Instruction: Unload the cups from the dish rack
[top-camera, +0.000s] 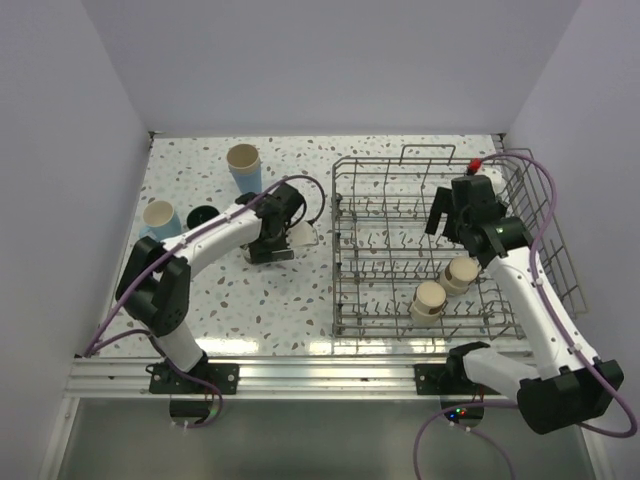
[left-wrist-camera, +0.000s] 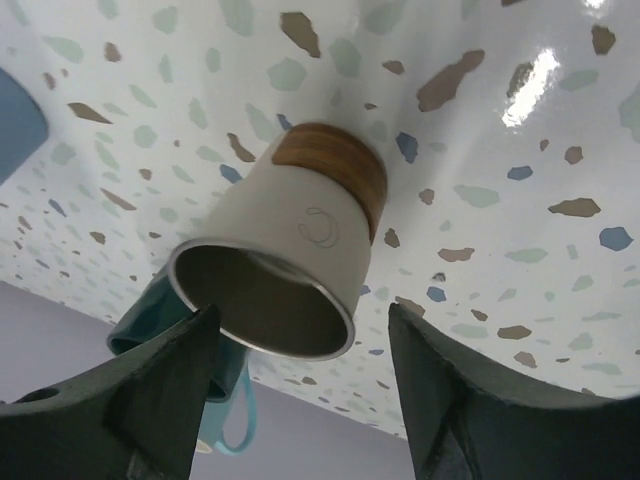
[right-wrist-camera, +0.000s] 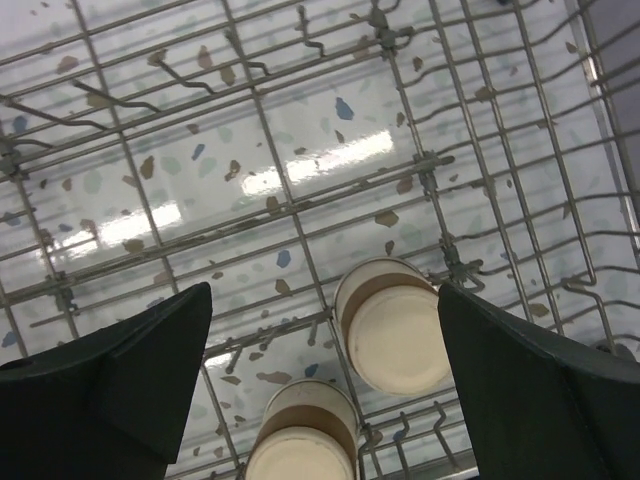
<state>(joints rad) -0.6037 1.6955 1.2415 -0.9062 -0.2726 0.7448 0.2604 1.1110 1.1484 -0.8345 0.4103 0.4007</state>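
Note:
I should next use my right gripper to grab the short beige-and-brown cup by its flat base (top-camera: 463, 267) and lift it from the dish rack (top-camera: 340, 262) to pass it to my left gripper.
A short beige-and-brown cup (left-wrist-camera: 300, 230) stands mouth-up on the speckled table, between the spread fingers of my left gripper (left-wrist-camera: 300, 335), which is open and not closed on it. In the top view my left gripper (top-camera: 266, 248) hides that cup. Two more beige-and-brown cups (right-wrist-camera: 392, 325) (right-wrist-camera: 300, 440) sit upside down in the grey wire dish rack (right-wrist-camera: 270, 150), below my open, empty right gripper (right-wrist-camera: 325, 290). The top view shows them (top-camera: 461, 274) (top-camera: 428, 300) at the near right of the rack (top-camera: 340, 262), with my right gripper (top-camera: 452, 212) above the rack.
On the table left of the rack stand a light blue tumbler (top-camera: 244, 167), a light blue mug (top-camera: 160, 218) and a dark teal mug (top-camera: 203, 214). The teal mug (left-wrist-camera: 140, 320) sits just behind the cup in the left wrist view. The rack has raised wire sides.

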